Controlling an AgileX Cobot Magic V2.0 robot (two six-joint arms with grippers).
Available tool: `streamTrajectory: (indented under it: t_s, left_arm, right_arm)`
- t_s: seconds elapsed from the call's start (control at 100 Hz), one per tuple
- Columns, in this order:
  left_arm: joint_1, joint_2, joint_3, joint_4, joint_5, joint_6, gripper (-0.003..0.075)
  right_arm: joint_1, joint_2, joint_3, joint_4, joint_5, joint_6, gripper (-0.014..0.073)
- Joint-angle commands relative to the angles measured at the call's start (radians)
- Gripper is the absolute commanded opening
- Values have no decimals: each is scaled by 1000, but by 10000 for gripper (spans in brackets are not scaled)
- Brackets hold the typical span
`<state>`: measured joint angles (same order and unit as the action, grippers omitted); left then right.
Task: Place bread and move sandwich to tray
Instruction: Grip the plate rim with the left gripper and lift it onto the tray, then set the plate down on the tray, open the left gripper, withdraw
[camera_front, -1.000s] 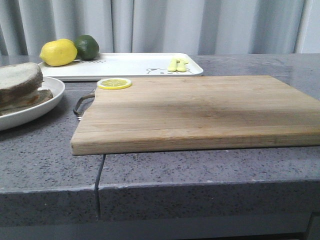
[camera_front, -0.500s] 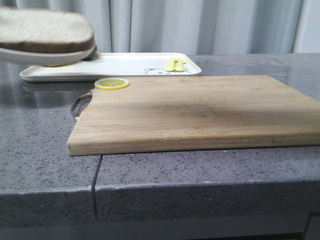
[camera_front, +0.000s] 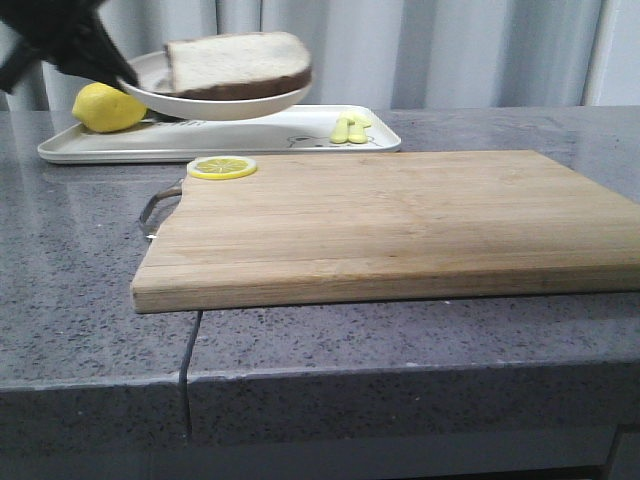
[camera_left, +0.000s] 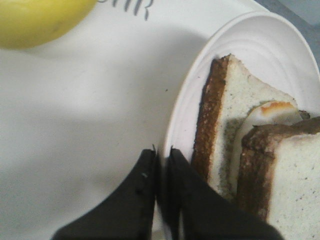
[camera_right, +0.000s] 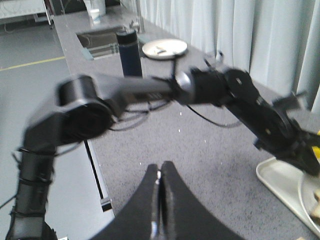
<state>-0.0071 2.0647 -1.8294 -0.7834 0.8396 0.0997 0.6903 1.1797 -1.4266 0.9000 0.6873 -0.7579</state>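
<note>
The round white plate (camera_front: 215, 105) hangs tilted above the white tray (camera_front: 290, 137), so it's too early to let go. My left gripper should keep holding the plate and lower it about 5 cm first, then open.
My left gripper (camera_front: 122, 76) is shut on the rim of a round white plate (camera_front: 215, 105) and holds it in the air above the white tray (camera_front: 290, 137). The sandwich (camera_front: 237, 63) lies on that plate. In the left wrist view the gripper (camera_left: 161, 152) pinches the plate rim (camera_left: 184, 110). There the sandwich (camera_left: 235, 115) shows two brown-crusted slices with fried egg (camera_left: 272, 110) between them, over the tray (camera_left: 75, 130). No loose bread slice shows apart from the stack. My right gripper (camera_right: 160, 172) is shut and empty over grey counter, outside the front view.
A wooden cutting board (camera_front: 400, 220) fills the near counter, with a lemon slice (camera_front: 221, 167) at its far left corner. A lemon (camera_front: 105, 107) and a small yellow item (camera_front: 352, 128) sit on the tray. A dark bottle (camera_right: 129, 52) and another plate (camera_right: 164, 48) stand far off.
The plate with the sandwich has risen from the counter at the left and moved right, and now hangs over the tray. The avocado is now mostly hidden behind it.
</note>
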Motion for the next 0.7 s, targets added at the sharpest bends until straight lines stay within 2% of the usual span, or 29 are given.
streamTrajectory:
  t_s: [0.0,0.13,0.25,0.39,0.53,0.6,0.69]
  left_arm:
    - [-14,2,-116,-102,-19,-14,-20]
    - [-12,75,-192,-105,-17,-33,-20]
    - [-12,102,-195,-88,-22,-33,-20]
    - [-10,111,-195,5,-43,-33,-20]
    - [6,111,-195,10,-48,-33,-15]
    - [16,111,-195,4,-42,-33,24]
    - [30,111,-195,-17,-31,-33,141]
  right_arm:
    - [-2,-52,-25,24,-33,-14,-62]
    - [-2,-75,-22,24,-22,-5,-62]
    - [-2,-80,-9,24,-10,-4,-62]
    - [-2,-80,10,25,-8,-4,-62]
    - [-2,-80,11,25,-4,-4,-62]
    - [-2,-80,11,25,-3,-4,-62]
    - [-2,-80,13,19,6,-4,-62]
